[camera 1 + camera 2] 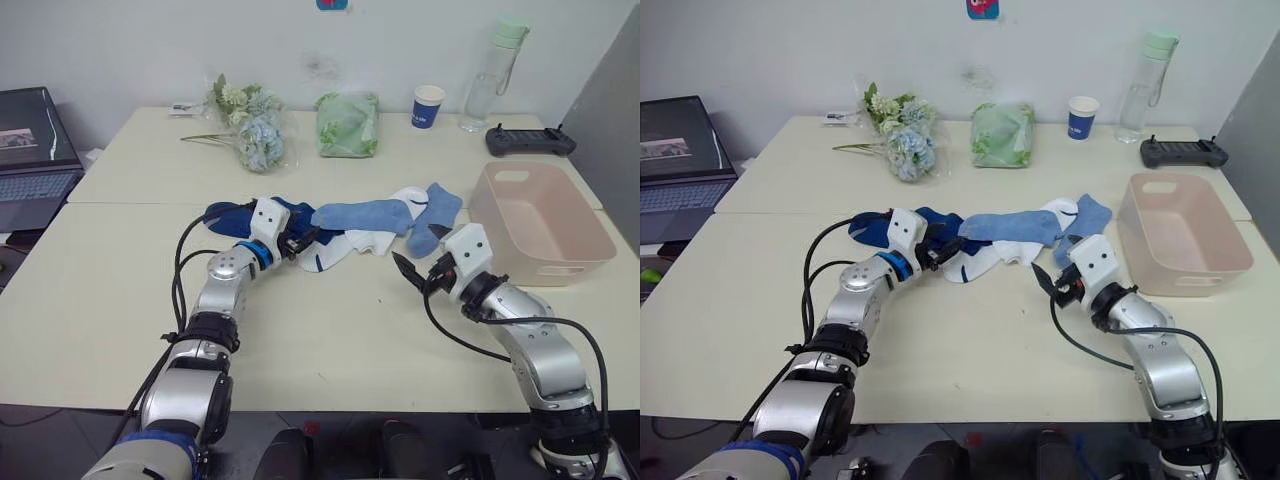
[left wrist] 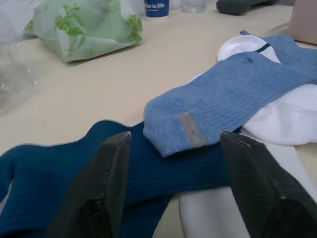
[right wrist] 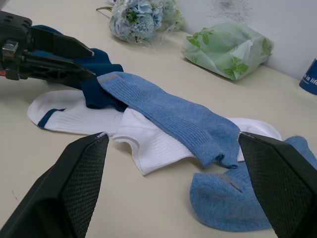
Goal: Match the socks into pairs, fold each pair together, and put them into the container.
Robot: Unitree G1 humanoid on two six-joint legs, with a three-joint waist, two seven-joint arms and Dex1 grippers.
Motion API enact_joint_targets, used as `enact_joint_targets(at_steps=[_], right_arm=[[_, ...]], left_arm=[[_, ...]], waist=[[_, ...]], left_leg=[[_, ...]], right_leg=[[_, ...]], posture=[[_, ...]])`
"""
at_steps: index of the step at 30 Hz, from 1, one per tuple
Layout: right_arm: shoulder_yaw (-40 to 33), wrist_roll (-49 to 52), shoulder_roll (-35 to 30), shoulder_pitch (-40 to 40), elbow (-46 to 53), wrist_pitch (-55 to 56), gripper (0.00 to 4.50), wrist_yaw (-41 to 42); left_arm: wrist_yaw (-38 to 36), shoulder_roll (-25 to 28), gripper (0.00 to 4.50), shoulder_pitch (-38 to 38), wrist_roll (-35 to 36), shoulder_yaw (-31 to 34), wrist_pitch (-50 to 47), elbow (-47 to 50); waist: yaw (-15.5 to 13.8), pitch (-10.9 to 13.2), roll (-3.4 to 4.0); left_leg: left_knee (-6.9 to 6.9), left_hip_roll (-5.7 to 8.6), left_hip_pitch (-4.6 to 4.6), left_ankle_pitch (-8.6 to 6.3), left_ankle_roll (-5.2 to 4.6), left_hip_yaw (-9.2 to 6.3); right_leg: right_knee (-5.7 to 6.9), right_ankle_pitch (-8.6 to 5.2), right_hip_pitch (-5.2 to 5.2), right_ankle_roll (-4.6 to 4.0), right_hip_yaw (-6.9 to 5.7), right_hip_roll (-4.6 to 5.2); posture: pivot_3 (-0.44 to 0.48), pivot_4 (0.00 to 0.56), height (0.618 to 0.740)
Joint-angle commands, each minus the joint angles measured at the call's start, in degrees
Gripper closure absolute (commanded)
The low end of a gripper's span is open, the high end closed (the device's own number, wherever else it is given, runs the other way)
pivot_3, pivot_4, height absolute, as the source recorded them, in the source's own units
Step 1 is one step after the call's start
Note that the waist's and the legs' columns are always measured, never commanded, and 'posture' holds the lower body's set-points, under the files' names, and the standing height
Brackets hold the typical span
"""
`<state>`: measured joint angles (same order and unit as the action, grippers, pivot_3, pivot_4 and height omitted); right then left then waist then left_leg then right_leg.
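Observation:
The light blue sock's toe end (image 1: 322, 217) lies on top of the navy sock, right by my open left gripper, so my left gripper will grab the sock there next.
The socks lie in a loose heap at the table's middle. It holds a navy sock (image 1: 232, 216), a light blue sock (image 1: 365, 215) across the top, a second light blue one (image 1: 438, 214) on the right, and white socks (image 1: 345, 248) underneath. My left gripper (image 1: 300, 242) is open at the heap's left end. Its fingers (image 2: 106, 188) straddle navy fabric (image 2: 163, 168) just short of the upper light blue sock's toe end (image 2: 188, 129). My right gripper (image 1: 408, 268) is open and empty, low over the table just in front of the heap. The pale pink container (image 1: 548, 268) stands to its right.
Along the far side of the table are a bunch of flowers (image 1: 255, 125), a green plastic bag (image 1: 348, 125), a blue-and-white cup (image 1: 428, 105), a clear bottle (image 1: 490, 75) and a black controller (image 1: 530, 140). A laptop (image 1: 35, 160) sits at the far left.

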<state>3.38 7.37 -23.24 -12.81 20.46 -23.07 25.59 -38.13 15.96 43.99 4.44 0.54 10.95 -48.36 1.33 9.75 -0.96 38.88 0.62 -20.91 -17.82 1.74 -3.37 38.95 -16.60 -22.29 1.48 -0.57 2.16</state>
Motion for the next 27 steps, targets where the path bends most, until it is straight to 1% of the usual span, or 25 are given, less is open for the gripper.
enact_joint_targets(at_steps=[1, 5, 9, 16, 23, 27], right_arm=[[-0.17, -0.88, 0.59, -0.42, 2.60, 1.79, 0.00, -1.17], [-0.03, -1.70, 1.12, 0.76, 3.05, 2.00, 0.00, -1.74], [-0.08, -2.08, 1.47, 1.67, 3.46, 2.12, 0.00, -2.07], [0.04, -2.20, 1.73, 2.11, 3.31, 2.46, 0.00, -2.40], [0.26, -2.59, 1.83, 1.77, 3.01, 2.67, 0.00, -2.34], [0.37, -2.54, 1.90, 1.57, 2.99, 2.50, 0.00, -2.24]], left_arm=[[1.15, 0.47, 0.16, 2.95, -3.86, -2.41, 3.72, -3.00], [3.97, 1.35, 0.16, 5.10, -7.53, -4.26, 6.20, -6.72], [6.43, 1.62, 0.16, 6.78, -9.37, -4.75, 7.34, -9.61], [9.26, 0.79, 0.16, 10.00, -10.98, -5.17, 7.75, -13.89], [11.62, 0.72, 0.16, 11.87, -12.43, -5.38, 8.98, -15.96], [12.58, 1.15, 0.16, 12.54, -14.48, -6.73, 10.18, -16.89]], waist=[[0.04, 0.00, 0.00], [0.07, 0.00, 0.00], [0.14, 0.00, 0.00], [0.14, 0.00, -0.01], [0.17, 0.00, -0.01], [0.16, 0.00, -0.01]], left_leg=[[0.00, -0.01, 0.00, -0.04, -0.08, 0.00], [0.00, -0.02, 0.00, -0.09, -0.15, 0.00], [-0.01, -0.03, 0.00, -0.10, -0.17, 0.00], [0.00, -0.02, 0.00, -0.10, -0.18, 0.00], [0.00, -0.02, 0.00, -0.10, -0.17, 0.01], [0.00, -0.01, 0.00, -0.10, -0.17, 0.01]], right_leg=[[0.01, 0.00, 0.00, 0.00, 0.00, -0.01], [0.02, 0.00, -0.01, 0.00, 0.00, -0.02], [0.03, 0.00, -0.02, 0.00, 0.00, -0.02], [0.03, 0.00, -0.02, 0.00, -0.01, -0.02], [0.03, 0.00, -0.02, 0.00, -0.02, -0.03], [0.03, 0.00, -0.02, 0.00, -0.02, -0.02]], posture=[[0.000, 0.150, 0.740], [0.000, 0.150, 0.740], [0.000, 0.150, 0.740], [0.000, 0.150, 0.740], [0.000, 0.150, 0.740], [0.000, 0.150, 0.740]])
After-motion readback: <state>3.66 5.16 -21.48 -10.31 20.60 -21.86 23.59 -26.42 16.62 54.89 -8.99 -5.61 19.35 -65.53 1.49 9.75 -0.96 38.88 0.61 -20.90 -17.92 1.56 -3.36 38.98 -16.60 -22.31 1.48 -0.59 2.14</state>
